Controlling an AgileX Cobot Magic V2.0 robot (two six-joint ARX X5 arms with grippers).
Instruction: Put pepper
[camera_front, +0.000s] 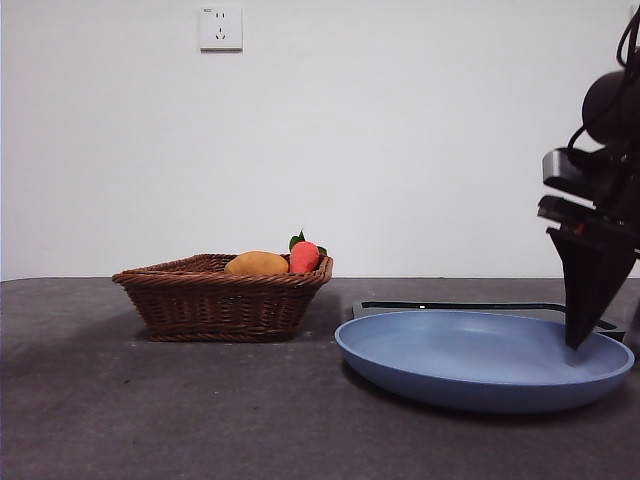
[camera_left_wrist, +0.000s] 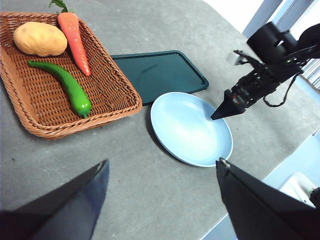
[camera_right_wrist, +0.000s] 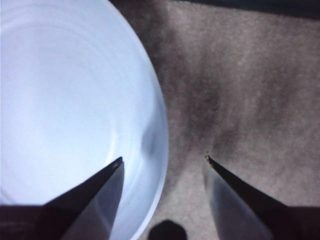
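Next, my right gripper grabs the blue plate by its rim (camera_right_wrist: 159, 140), to set the plate (camera_right_wrist: 65, 100) at the place for the pepper.
The green pepper (camera_left_wrist: 67, 85) lies in the wicker basket (camera_left_wrist: 30, 107) beside a carrot (camera_left_wrist: 75, 37) and a yellow-brown potato-like item (camera_left_wrist: 40, 39). In the front view the basket wall (camera_front: 220, 305) hides the pepper. My right gripper (camera_right_wrist: 163, 157) is open and empty, low over the rim of the blue plate (camera_right_wrist: 65, 100), one jaw over the plate and one over the table. It shows at the plate's right edge in the front view (camera_front: 575, 340) and in the left wrist view (camera_left_wrist: 215, 117). My left gripper (camera_left_wrist: 162, 160) is open and empty, high above the table.
A dark green tray (camera_left_wrist: 160, 72) lies flat behind the blue plate (camera_left_wrist: 192, 130), to the right of the basket. The grey table's edge (camera_left_wrist: 250, 200) runs close to the plate. A wall socket (camera_front: 220, 27) is on the back wall.
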